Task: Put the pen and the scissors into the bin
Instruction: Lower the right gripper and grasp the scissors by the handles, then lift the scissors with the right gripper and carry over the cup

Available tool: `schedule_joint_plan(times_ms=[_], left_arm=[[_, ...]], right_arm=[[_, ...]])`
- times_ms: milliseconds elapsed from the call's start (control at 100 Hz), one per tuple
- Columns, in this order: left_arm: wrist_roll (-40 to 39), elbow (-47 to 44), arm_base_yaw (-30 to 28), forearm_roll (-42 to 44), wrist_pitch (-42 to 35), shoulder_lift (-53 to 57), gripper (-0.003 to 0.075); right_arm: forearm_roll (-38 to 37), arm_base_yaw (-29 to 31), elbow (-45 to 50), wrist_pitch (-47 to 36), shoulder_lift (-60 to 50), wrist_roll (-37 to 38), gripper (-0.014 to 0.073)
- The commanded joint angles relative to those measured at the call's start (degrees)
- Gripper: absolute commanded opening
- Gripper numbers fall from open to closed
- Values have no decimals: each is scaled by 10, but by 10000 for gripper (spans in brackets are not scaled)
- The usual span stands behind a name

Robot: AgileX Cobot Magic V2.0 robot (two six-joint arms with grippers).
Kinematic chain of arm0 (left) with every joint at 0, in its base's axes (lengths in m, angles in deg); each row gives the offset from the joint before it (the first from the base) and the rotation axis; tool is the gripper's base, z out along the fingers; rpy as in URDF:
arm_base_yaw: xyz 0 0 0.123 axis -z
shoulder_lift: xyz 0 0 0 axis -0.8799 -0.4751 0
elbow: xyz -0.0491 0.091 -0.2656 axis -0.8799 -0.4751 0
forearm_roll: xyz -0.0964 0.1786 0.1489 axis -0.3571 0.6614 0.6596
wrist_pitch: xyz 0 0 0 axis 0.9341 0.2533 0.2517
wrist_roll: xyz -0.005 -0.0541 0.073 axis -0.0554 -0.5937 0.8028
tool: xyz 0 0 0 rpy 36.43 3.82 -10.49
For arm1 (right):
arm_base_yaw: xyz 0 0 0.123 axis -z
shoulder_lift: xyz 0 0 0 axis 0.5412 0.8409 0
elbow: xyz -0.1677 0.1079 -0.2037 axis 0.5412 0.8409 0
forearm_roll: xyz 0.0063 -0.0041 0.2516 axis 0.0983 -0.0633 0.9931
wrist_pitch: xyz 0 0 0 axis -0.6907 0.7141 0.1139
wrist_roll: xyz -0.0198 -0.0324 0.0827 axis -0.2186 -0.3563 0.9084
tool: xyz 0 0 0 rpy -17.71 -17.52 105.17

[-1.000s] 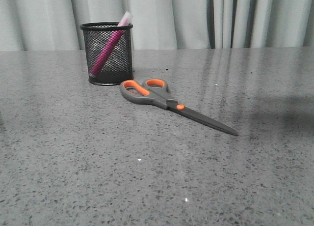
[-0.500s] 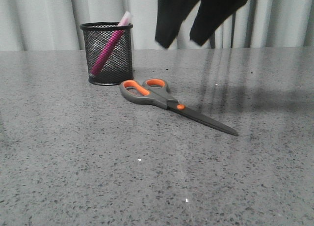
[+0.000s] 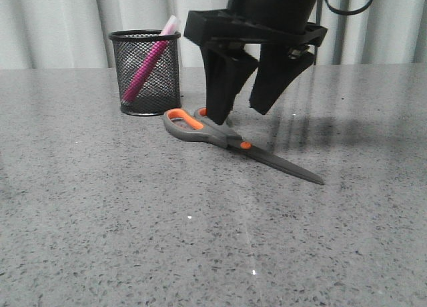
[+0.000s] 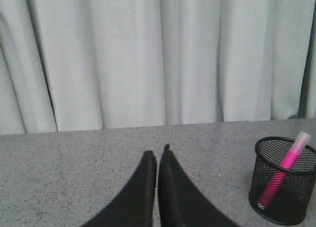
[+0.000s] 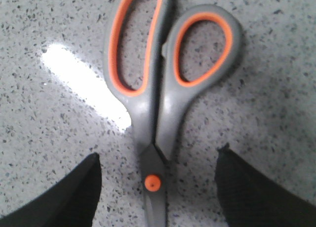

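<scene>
In the front view my right gripper's fingers are still above the scissors' grey handles near the orange pivot [image 3: 245,145], so lowering comes next, before closing.
The scissors [image 3: 227,139] lie flat on the grey table, handles toward the bin, blades pointing front-right. In the right wrist view the scissors [image 5: 155,103] lie between my open fingers, the orange pivot dot midway. My right gripper [image 3: 238,112] is open and hangs just above the handles and pivot; it also shows in the right wrist view [image 5: 158,160]. The black mesh bin [image 3: 148,73] stands at the back left with the pink pen [image 3: 151,61] leaning inside it. The left wrist view shows the bin [image 4: 283,187] with the pen [image 4: 282,169]. My left gripper [image 4: 157,155] is shut and empty, left of the bin.
Pale curtains [image 3: 67,20] hang behind the table's far edge. A bright light glare [image 5: 84,84] lies on the speckled tabletop beside the scissors' handles.
My right gripper has come down from the top of the front view to just above the scissors, still open. The scissors, bin and pen have not moved.
</scene>
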Motion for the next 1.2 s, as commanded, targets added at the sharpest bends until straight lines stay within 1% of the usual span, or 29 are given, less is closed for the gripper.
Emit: schedule_joint_plan(times_ms=[0, 170, 530, 580, 630, 680, 700, 750, 770, 820, 840, 950, 1050, 1120, 1190], left_arm=[[-1, 16, -1, -17, -8, 0, -19], [-1, 16, -1, -17, -9, 0, -19], [-1, 16, 0, -18, -9, 0, -19], [-1, 16, 0, -18, -9, 0, -19], [-1, 16, 0, -18, -9, 0, -19], [-1, 16, 0, -18, -9, 0, -19], [-1, 16, 0, -18, -9, 0, -19], [-1, 16, 0, -18, -9, 0, -19], [-1, 16, 0, -18, -9, 0, -19], [-1, 16, 0, -18, -10, 0, -19], [-1, 16, 0, -18, -10, 0, -19], [-1, 16, 0, -18, -10, 0, -19], [-1, 16, 0, -18, -10, 0, -19], [-1, 16, 0, -18, -10, 0, -19], [-1, 16, 0, -18, -10, 0, -19]], right_arm=[[-11, -12, -20, -31, -22, -9, 444], [-45, -25, -20, -38, -6, -9, 444], [-47, -28, -20, -47, 24, -8, 437], [-47, -31, -20, -49, 25, -8, 400], [-48, -33, -20, -52, 25, -8, 332], [-48, -34, -20, -53, 26, -8, 229], [-48, -36, -20, -53, 26, -8, 201], [-48, -35, -20, -53, 26, -8, 86], [-48, -35, -20, -53, 26, -8, 58], [-48, -35, -20, -50, 26, -8, -48], [-48, -35, -20, -49, 26, -8, -72], [-48, -35, -21, -48, 9, -8, -75], [-47, -35, -18, -65, -38, -8, -74], [-40, -34, 6, -112, -87, -8, -75], [-35, -34, 56, -201, -147, -8, -75]])
